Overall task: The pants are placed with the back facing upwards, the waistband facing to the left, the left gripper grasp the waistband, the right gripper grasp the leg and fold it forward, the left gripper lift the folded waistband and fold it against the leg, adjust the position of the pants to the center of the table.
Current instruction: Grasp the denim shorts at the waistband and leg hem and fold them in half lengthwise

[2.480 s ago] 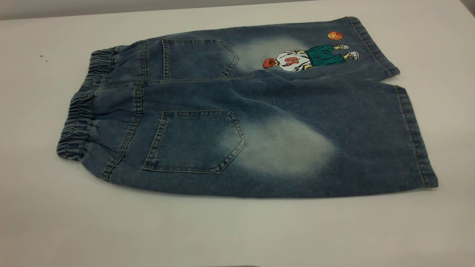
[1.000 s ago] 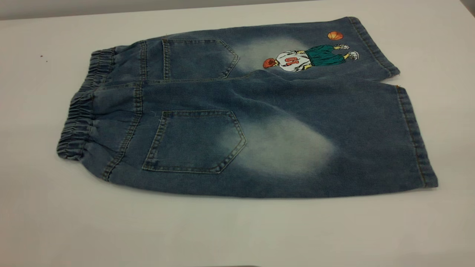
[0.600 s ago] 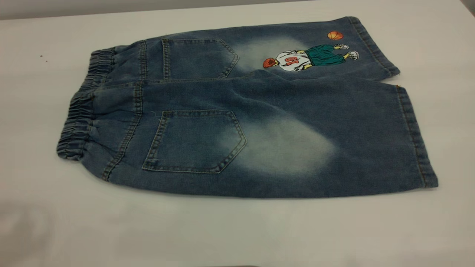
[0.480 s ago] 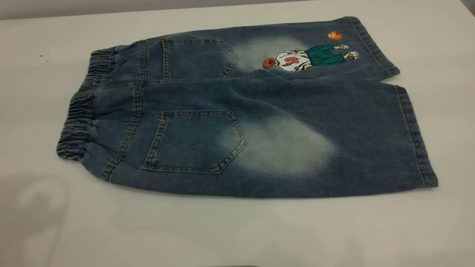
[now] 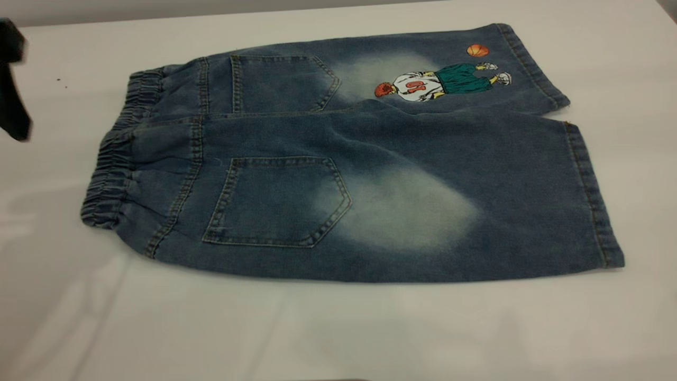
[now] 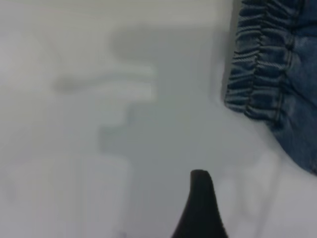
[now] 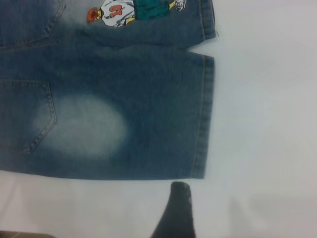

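Observation:
The ruffled waistband point(image 5: 113, 164) has gathers that stand up in folds while the legs lie flat, so my left gripper needs to grab it next.
The pants point(image 5: 296, 174) lie flat on the table point(image 5: 338, 328), back up, two patch pockets showing. The ruffled waistband point(image 5: 113, 164) points left. The plain leg point(image 5: 476, 211) with its pale patch is the near one; the cartoon leg point(image 5: 439, 82) lies behind it. A dark, blurred piece of the left gripper point(image 5: 11, 79) hangs at the far left edge, apart from the waistband. In the left wrist view one dark finger point(image 6: 200, 203) stands over bare table, short of the waistband point(image 6: 257, 74). In the right wrist view one finger point(image 7: 177, 208) hovers just off the leg's hem point(image 7: 203, 119). Neither gripper holds anything.
The white table extends well past the pants to the front and to both sides. A few small dark specks point(image 5: 59, 80) lie on it at the far left. The table's back edge point(image 5: 158, 18) runs close behind the pants.
A shadow spread over the table at the front left, then the left gripper's dark shape came in at the left edge. The pants have not moved.

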`<state>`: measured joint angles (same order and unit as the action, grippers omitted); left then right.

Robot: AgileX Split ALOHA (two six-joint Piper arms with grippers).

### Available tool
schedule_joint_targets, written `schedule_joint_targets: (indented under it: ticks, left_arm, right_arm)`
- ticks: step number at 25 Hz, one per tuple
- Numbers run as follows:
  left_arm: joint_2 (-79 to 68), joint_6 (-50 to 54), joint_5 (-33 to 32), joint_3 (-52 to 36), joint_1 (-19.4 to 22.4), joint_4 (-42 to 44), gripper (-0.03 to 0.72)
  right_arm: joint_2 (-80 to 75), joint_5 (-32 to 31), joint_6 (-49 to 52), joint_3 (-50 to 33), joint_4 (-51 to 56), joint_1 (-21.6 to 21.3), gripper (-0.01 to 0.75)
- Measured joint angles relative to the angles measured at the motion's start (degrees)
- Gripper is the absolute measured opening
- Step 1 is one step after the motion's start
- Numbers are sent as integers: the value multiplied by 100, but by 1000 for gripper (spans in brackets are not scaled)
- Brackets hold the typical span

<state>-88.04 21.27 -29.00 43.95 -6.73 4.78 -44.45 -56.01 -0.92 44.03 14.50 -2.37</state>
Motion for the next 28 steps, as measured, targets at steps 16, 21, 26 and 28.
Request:
schedule_joint_targets:
  ticks: [16, 21, 26, 28]
  left_arm:
    - [-1736, 2, 1268, 51, -35, 0, 510]
    - [-2041, 2, 1597, 52, -39, 5, 510]
    - [-2293, 2, 1994, 60, -107, 18, 510]
    - [-2395, 2, 2095, 67, -140, 18, 510]
  right_arm:
    - [-6, 75, -11, 0, 11, 0, 583]
    - [-6, 75, -11, 0, 11, 0, 583]
    - [-6, 75, -11, 0, 11, 0, 583]
    - [-6, 75, -11, 0, 11, 0, 583]
